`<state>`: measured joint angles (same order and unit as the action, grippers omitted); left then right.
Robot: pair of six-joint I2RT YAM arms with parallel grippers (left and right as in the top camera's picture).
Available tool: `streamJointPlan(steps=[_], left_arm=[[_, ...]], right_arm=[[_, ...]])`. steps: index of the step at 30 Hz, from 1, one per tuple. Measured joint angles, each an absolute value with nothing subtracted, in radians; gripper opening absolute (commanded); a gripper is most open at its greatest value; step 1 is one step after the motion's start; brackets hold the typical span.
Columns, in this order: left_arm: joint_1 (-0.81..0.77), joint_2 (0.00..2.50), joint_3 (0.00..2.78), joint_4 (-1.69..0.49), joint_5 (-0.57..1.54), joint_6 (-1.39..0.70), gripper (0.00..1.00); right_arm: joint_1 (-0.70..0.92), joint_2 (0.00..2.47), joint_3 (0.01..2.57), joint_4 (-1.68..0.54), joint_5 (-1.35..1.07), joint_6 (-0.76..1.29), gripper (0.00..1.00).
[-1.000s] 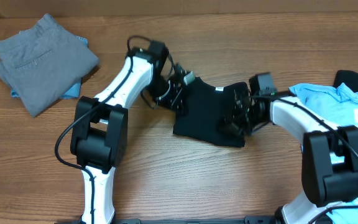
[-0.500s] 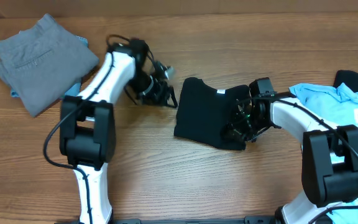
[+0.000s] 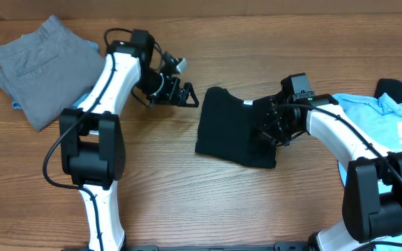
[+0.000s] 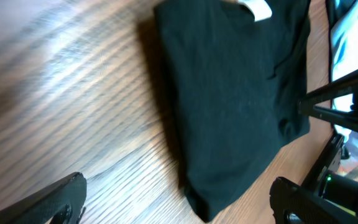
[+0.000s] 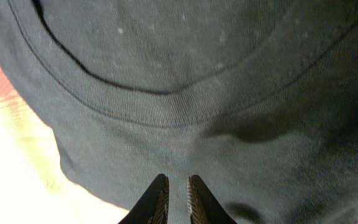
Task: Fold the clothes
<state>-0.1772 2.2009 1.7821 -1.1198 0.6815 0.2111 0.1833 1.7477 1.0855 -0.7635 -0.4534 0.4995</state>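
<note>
My left gripper should take the folded black T-shirt by its edge facing the grey trousers (image 4: pixel 181 116) next. Then it can stack the T-shirt onto them.
The black T-shirt (image 3: pixel 230 134) lies folded into a rough rectangle in the middle of the table, and its left edge and white neck label show in the left wrist view (image 4: pixel 229 93). My left gripper (image 3: pixel 188 96) hangs open just left of the shirt, apart from it, with nothing held; both its fingers (image 4: pixel 48 199) frame the shirt's corner. My right gripper (image 3: pixel 266 132) hovers above the shirt's right part. Its jaws (image 5: pixel 178 194) are closed to a narrow slit with nothing in it, over the black fabric below the collar seam (image 5: pixel 166 112).
Folded grey trousers (image 3: pixel 47 66) lie at the back left over a bit of blue cloth. A light-blue tee (image 3: pixel 386 118) is spread at the right edge, with more black fabric (image 3: pixel 400 89) behind it. Bare wooden table (image 3: pixel 208 202) lies in front.
My left gripper has let go of the black T-shirt, opened wide and drawn back to the left. The right gripper has lifted off the shirt's right side.
</note>
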Motion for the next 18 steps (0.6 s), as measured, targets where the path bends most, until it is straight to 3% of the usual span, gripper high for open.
streamJointPlan(steps=[18], left_arm=[[-0.28, 2.178, 1.517, -0.851, 0.701, 0.015, 0.84]], right_arm=[[0.209, 1.871, 1.066, -0.714, -0.428, 0.656, 0.1]])
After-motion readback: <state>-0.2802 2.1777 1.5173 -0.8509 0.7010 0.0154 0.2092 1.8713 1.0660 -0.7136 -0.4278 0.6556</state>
